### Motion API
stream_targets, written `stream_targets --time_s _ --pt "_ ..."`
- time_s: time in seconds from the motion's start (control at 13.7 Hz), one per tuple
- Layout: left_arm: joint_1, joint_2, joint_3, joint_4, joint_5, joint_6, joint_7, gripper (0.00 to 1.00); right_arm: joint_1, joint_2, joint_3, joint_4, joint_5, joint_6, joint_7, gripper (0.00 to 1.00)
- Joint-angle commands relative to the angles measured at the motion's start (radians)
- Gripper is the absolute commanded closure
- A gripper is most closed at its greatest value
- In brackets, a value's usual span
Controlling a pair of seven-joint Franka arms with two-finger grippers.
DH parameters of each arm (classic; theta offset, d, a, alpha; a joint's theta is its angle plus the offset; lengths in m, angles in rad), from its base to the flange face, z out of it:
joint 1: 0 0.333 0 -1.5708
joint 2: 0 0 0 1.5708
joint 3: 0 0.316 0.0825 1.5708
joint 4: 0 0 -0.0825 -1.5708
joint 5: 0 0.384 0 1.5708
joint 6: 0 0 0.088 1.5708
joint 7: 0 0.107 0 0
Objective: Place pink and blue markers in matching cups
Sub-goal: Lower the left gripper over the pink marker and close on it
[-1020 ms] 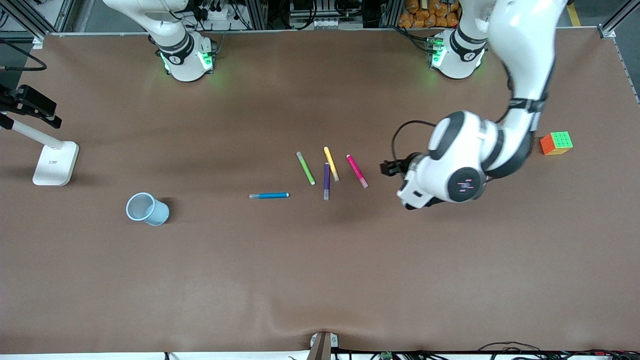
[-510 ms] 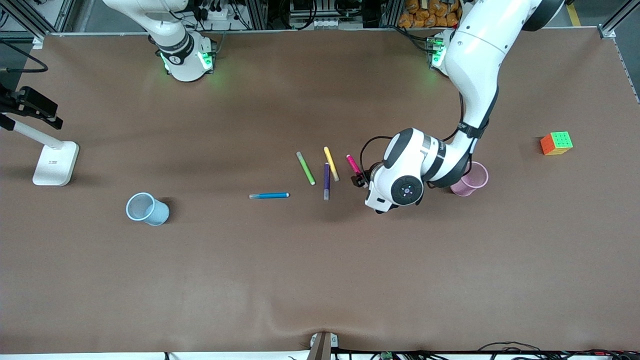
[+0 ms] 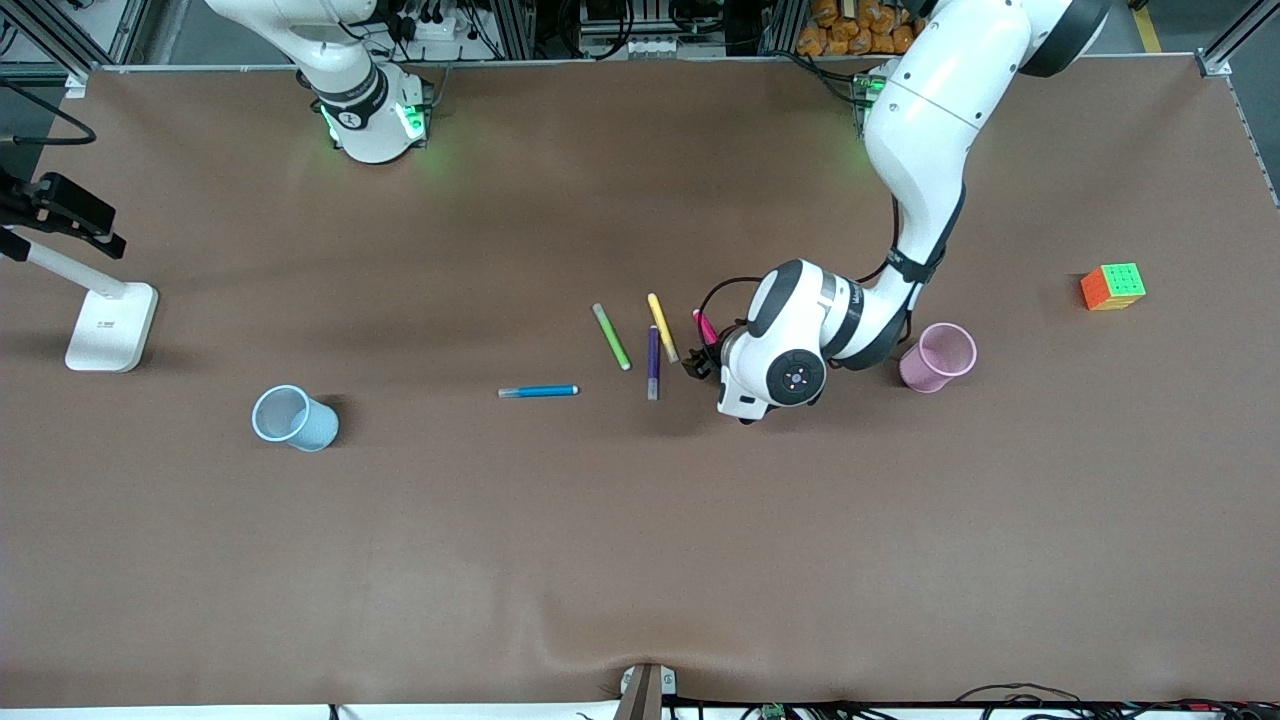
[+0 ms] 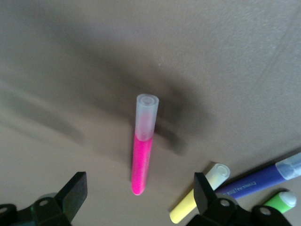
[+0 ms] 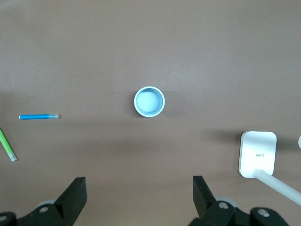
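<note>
My left gripper isn't ready to close on the pink marker yet: my fingers stop short of the marker's middle. It needs to move toward the pink marker's middle (image 3: 708, 329) (image 4: 142, 139) first.
The pink marker (image 3: 703, 325) lies on the table, mostly hidden under my left wrist in the front view. In the left wrist view the pink marker (image 4: 142, 160) lies between the open fingers of my left gripper (image 4: 138, 193), which is low over it and touches nothing. My left gripper (image 3: 705, 360) is empty. The pink cup (image 3: 938, 357) stands upright beside the left arm. The blue marker (image 3: 539, 391) lies flat, apart from the other pens. The blue cup (image 3: 293, 418) stands toward the right arm's end. My right gripper (image 5: 138, 195) waits open, high over the table near the blue cup (image 5: 149, 100).
A yellow pen (image 3: 662, 327), a purple pen (image 3: 653, 362) and a green pen (image 3: 611, 337) lie close beside the pink marker. A colour cube (image 3: 1112, 286) sits at the left arm's end. A white stand (image 3: 110, 325) is at the right arm's end.
My left arm has swung from over the pink cup toward the pens and dropped over the pink marker. The pink cup has come into sight. The right arm has not moved.
</note>
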Motion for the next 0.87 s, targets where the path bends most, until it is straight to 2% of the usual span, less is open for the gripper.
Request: stream_targets --time_s 0.0,0.44,0.51,0.8 --pt "-0.004 -0.006 0.003 -0.025 -0.078 0.060 -0.012 0.00 -0.005 -0.005 0.007 -0.002 -0.001 0.002 -0.011 0.00" --pt "0.006 0.000 0.015 -0.060 -0.072 0.063 -0.001 0.00 -0.007 -0.005 0.007 -0.005 -0.002 0.002 -0.011 0.00" --pt "0.016 0.003 0.015 -0.058 -0.071 0.064 -0.001 0.05 -0.005 -0.005 0.007 -0.007 -0.002 0.002 -0.011 0.00" --pt "0.033 0.016 0.015 -0.046 -0.075 0.074 -0.001 0.06 -0.005 -0.005 0.007 -0.007 -0.002 0.002 -0.011 0.00"
